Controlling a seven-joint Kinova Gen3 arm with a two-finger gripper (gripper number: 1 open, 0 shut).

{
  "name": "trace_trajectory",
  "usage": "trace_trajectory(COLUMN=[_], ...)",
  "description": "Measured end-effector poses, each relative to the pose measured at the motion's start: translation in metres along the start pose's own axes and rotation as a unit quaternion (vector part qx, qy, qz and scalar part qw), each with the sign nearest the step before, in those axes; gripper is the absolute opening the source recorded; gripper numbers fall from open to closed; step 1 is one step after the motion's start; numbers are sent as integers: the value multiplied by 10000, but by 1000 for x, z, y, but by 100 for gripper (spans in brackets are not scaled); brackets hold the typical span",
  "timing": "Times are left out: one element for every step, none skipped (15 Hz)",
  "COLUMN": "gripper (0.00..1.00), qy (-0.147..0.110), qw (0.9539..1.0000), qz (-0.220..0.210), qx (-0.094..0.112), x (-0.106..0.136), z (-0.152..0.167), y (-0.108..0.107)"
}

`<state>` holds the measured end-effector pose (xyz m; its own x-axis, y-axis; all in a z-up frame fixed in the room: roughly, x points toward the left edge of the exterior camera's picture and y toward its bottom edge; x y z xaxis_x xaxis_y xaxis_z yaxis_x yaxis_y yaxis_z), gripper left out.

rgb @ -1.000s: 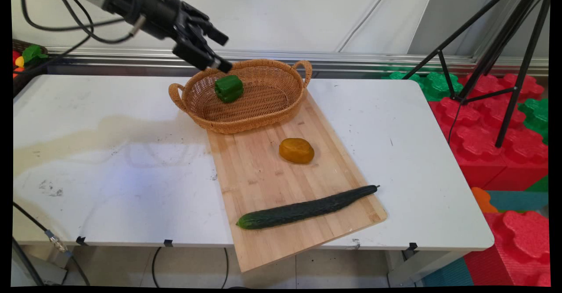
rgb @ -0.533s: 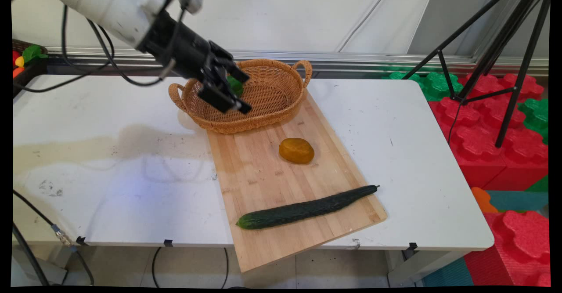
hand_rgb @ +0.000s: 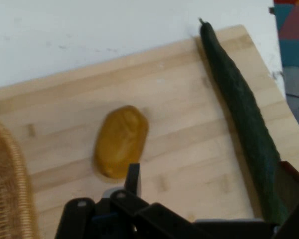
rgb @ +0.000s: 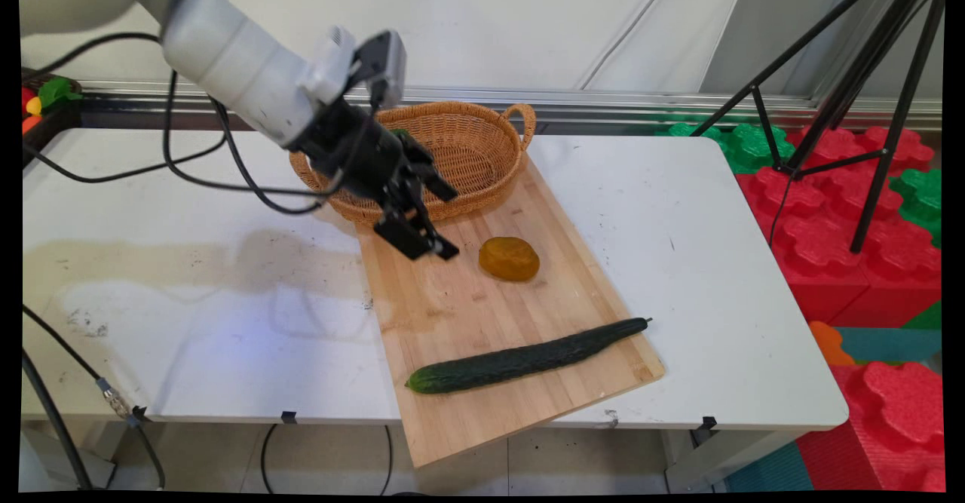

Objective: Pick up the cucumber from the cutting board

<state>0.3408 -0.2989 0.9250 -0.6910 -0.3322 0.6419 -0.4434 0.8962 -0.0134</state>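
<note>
The dark green cucumber needs to go in the wicker basket (rgb: 482, 148), so next my gripper will grab it by its thick part near the pale end (rgb: 475, 367).
My gripper (rgb: 449, 219) hangs open and empty over the wooden cutting board (rgb: 452, 314), just in front of the wicker basket (rgb: 482, 148). A yellow-brown potato (rgb: 509, 258) lies on the board a short way to the gripper's right, not touched. In the hand view the potato (hand_rgb: 120, 141) sits just beyond one fingertip (hand_rgb: 133, 174), with the gripper (hand_rgb: 212, 174) spread wide. A long dark cucumber (rgb: 524, 358) lies across the board's near end, and the hand view shows the cucumber (hand_rgb: 244, 119) on the right. A green pepper (rgb: 400, 136) in the basket is mostly hidden by the arm.
The board overhangs the white table's (rgb: 716, 277) near edge. Black cables (rgb: 226, 164) hang from the arm over the table's left part. A black tripod (rgb: 867, 103) and red and green foam blocks (rgb: 844, 209) stand to the right of the table.
The gripper has come down and forward from above the basket's far left rim to over the board beside the potato. The arm now covers most of the green pepper in the basket.
</note>
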Motion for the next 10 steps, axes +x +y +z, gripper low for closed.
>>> trace_trajectory(gripper=[100,100,100,100,100,100,100,100,100,100], qy=[-58,-105,-155,-202,-246,-284,-328,-374,-419,-458], qw=[10000,9999,9998,9996,9994,9992,9990,9988,9985,9983], qz=[12,9,-4,-24,-46,-64,-81,-100,-124,-142], qx=[-55,-105,-154,-198,-236,-260,-282,-301,-315,-325], x=[0,0,0,0,1,1,1,1,1,1], z=[9,17,26,34,43,50,57,65,73,79], y=[4,8,12,16,20,22,26,28,31,33])
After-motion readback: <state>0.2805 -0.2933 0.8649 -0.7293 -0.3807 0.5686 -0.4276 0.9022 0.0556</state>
